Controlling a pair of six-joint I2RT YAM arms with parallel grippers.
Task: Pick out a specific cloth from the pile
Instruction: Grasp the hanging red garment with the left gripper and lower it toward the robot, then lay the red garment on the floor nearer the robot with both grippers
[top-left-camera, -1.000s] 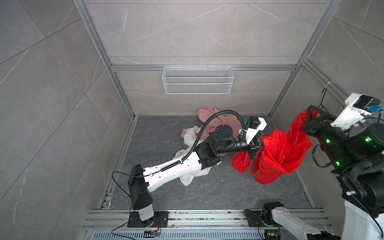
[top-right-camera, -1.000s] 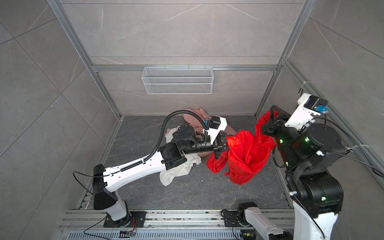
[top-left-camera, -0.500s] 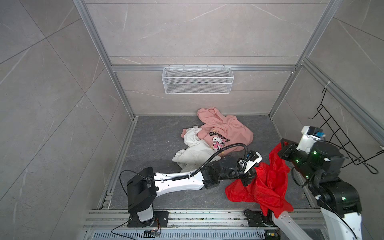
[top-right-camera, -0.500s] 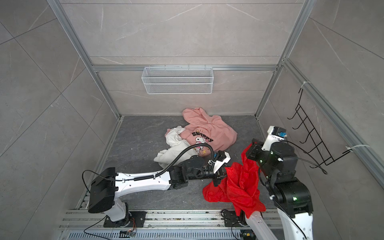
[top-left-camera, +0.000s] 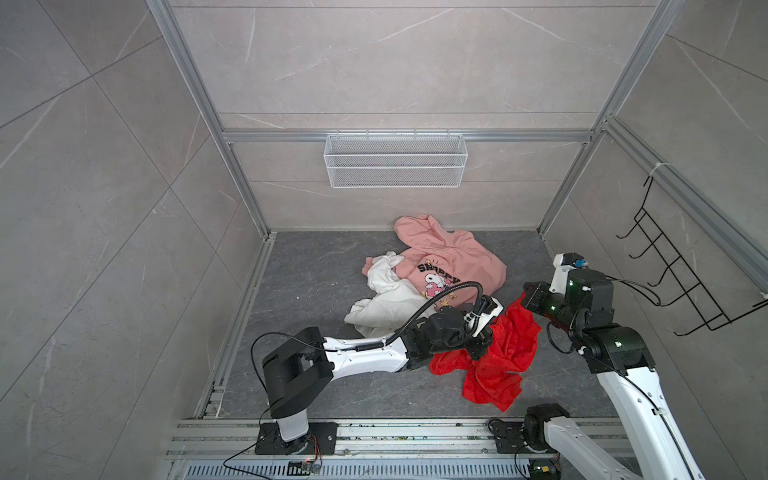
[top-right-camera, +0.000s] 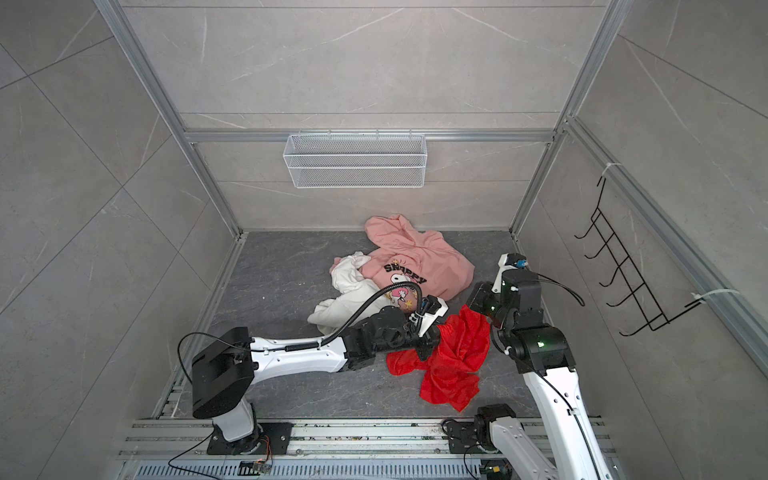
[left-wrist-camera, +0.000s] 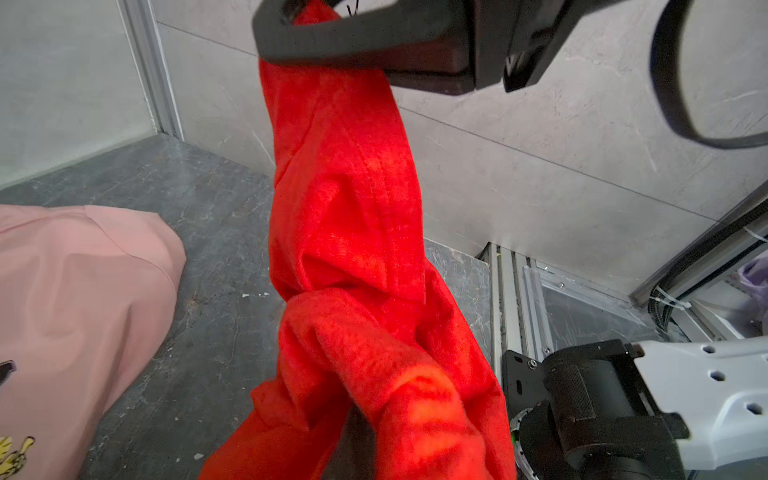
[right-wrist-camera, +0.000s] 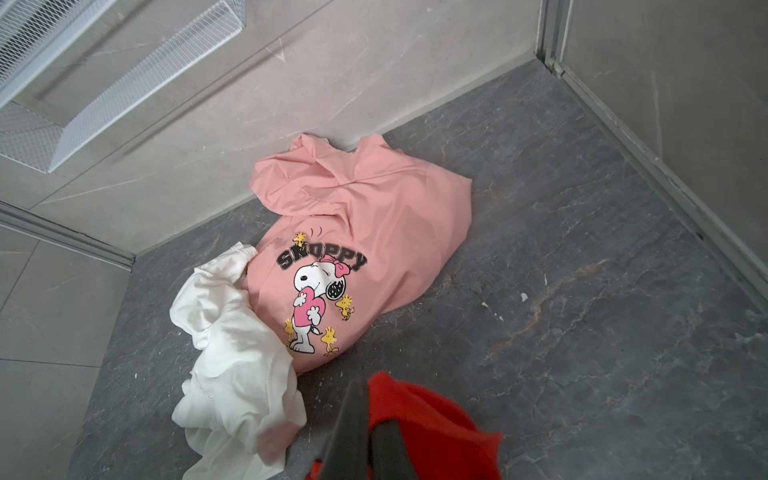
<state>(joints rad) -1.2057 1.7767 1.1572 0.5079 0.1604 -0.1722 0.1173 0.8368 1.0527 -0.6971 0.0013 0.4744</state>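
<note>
The red cloth's corner (top-left-camera: 521, 306) hangs from my gripper's fingers above the grey floor, so the cloth comes down before my right gripper releases it.
The cloth (top-left-camera: 507, 361) (top-right-camera: 453, 365), bright red and crumpled, sags onto the grey floor at the front right, apart from the pile. My left gripper (top-left-camera: 484, 347) (top-right-camera: 434, 338) is shut on its left part, the jaws buried in red folds (left-wrist-camera: 345, 208). Just behind, my right gripper (top-left-camera: 525, 299) (top-right-camera: 471, 305) is shut on a raised corner (right-wrist-camera: 436, 424), its dark fingers (right-wrist-camera: 353, 428) pressed together. What remains of the pile lies behind the left arm: a white garment (top-left-camera: 386, 299) (right-wrist-camera: 232, 353) beside a pink hoodie (top-left-camera: 449, 262) (right-wrist-camera: 386, 232) with a cartoon dog print.
A white wire basket (top-left-camera: 395, 160) hangs on the back wall. A black hook rack (top-left-camera: 665, 266) is fixed to the right wall. Metal rails (top-left-camera: 374, 432) carry both arm bases along the front edge. Aluminium posts frame the corners.
Both arms have come down from high at the right, carrying the red cloth forward and low. The cloth now rests partly on the floor, and the pink hoodie is uncovered.
</note>
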